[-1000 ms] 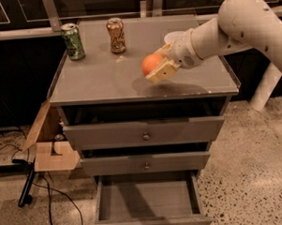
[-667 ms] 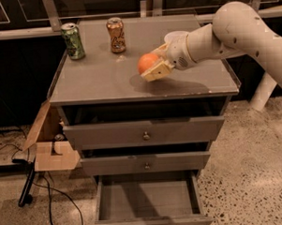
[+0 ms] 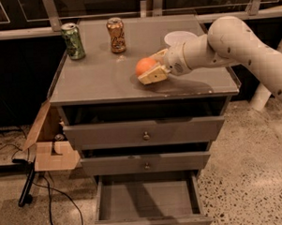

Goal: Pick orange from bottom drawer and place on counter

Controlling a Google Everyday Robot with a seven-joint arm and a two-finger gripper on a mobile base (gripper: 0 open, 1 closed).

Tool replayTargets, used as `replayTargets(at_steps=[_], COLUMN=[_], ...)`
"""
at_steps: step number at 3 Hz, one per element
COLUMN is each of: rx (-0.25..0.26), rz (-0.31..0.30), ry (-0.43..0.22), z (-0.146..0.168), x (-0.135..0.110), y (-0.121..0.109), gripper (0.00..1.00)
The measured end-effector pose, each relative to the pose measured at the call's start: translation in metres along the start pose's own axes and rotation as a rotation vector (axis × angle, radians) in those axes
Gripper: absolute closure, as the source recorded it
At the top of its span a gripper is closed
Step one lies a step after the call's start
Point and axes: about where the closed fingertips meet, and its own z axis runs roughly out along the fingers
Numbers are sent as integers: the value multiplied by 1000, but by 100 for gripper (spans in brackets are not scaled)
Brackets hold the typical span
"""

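Note:
The orange touches the counter with its lower edge and would rest there, so it is time to open my gripper now.
The orange [image 3: 144,66] is a small round bright fruit held between the fingers of my gripper [image 3: 149,67], just above or on the counter [image 3: 97,78], near its middle right. The gripper is shut on the orange; one tan finger [image 3: 153,75] lies in front of it and the other [image 3: 158,54] behind it. My white arm reaches in from the right. The bottom drawer [image 3: 147,199] is pulled open below, and its flat grey floor shows nothing on it.
A green can [image 3: 72,41] and an orange-brown soda can [image 3: 115,35] stand at the counter's back left. A white bowl [image 3: 179,38] sits behind the arm. Two upper drawers [image 3: 144,131] are slightly ajar. An open cardboard box [image 3: 51,145] stands left of the cabinet.
My gripper has carried the orange a little to the left and lower toward the counter top. The drawers and cans have not moved.

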Motion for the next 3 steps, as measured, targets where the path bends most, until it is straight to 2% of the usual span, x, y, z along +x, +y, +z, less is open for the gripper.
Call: replayTargets(at_steps=[1,2,3], rx=[0,0,0], rz=[0,0,0], ry=[0,0,0], z=[0,0,0], x=[0,0,0], y=[0,0,0], gripper=[92,74,50])
